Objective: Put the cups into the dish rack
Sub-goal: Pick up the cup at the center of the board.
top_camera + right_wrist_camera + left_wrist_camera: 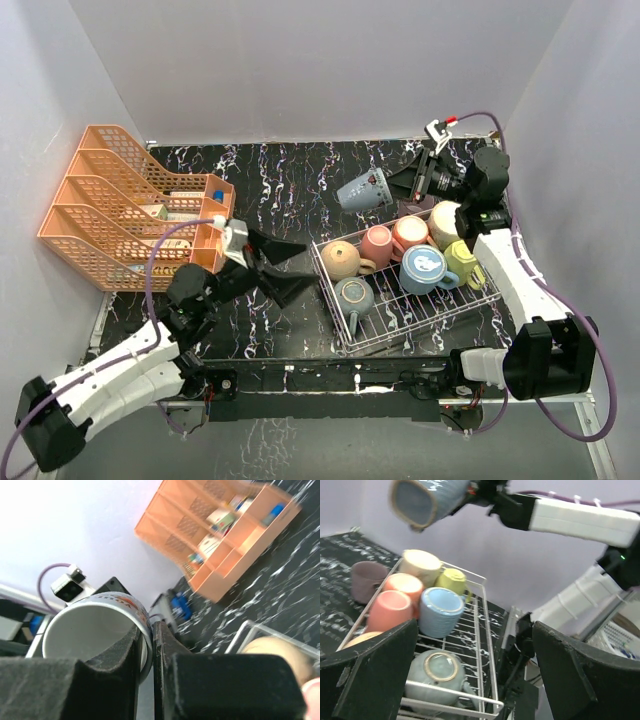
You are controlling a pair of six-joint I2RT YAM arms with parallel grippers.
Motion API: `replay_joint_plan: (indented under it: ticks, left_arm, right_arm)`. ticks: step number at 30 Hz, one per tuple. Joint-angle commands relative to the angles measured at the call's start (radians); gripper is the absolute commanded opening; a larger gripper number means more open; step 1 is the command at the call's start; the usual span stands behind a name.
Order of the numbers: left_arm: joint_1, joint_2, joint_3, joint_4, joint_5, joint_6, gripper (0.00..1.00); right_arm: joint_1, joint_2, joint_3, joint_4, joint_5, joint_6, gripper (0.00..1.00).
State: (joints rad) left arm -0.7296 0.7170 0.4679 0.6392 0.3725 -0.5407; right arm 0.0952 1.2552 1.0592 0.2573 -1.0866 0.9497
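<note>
My left gripper is going to grab the mug by its handle next, to leave the grey-blue printed mug's rim free to rest on the dish rack (pixel 494 650).
The white wire dish rack (pixel 400 312) holds several cups: tan (pixel 340 258), pink (pixel 376 243), peach (pixel 410 232), cream (pixel 443 222), blue (pixel 424 268), green (pixel 462 262) and grey-teal (pixel 354 296). My right gripper (pixel 405 182) is shut on the rim of a grey-blue printed mug (pixel 365 190), held tilted in the air behind the rack's far left corner. In the right wrist view one finger is inside that mug (pixel 95 630) and one outside. My left gripper (pixel 290 268) is open and empty, just left of the rack. A mauve cup (pixel 365 580) stands on the table beyond the rack (pixel 494 650).
An orange tiered organizer (pixel 130 205) with small items stands at the far left. The black marbled table (pixel 280 180) lies between it and the rack. White walls close in on three sides.
</note>
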Motion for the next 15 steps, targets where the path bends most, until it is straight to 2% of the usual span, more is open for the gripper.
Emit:
replay_joint_plan:
  ticks: [1,6,10,15]
  left_arm:
    - [-0.162,0.078,-0.022,0.272,-0.109,0.194,0.95]
    - [-0.236,0.239,0.007,0.463,-0.205,0.28,0.95]
    - [-0.242,0.371,0.064,0.537,-0.289,0.258,0.93]
    - [-0.257,0.493,0.143,0.601,-0.344,0.219,0.81]
  right_arm:
    - [-0.006,-0.033,-0.04,0.247,-0.136,0.368,0.08]
    - [-0.008,-0.04,-0.083,0.23,-0.171,0.485,0.08]
    - [-0.001,-0.045,-0.078,0.135,-0.19,0.45,0.08]
    - [0.007,-0.037,-0.076,0.128,-0.187,0.46,0.08]
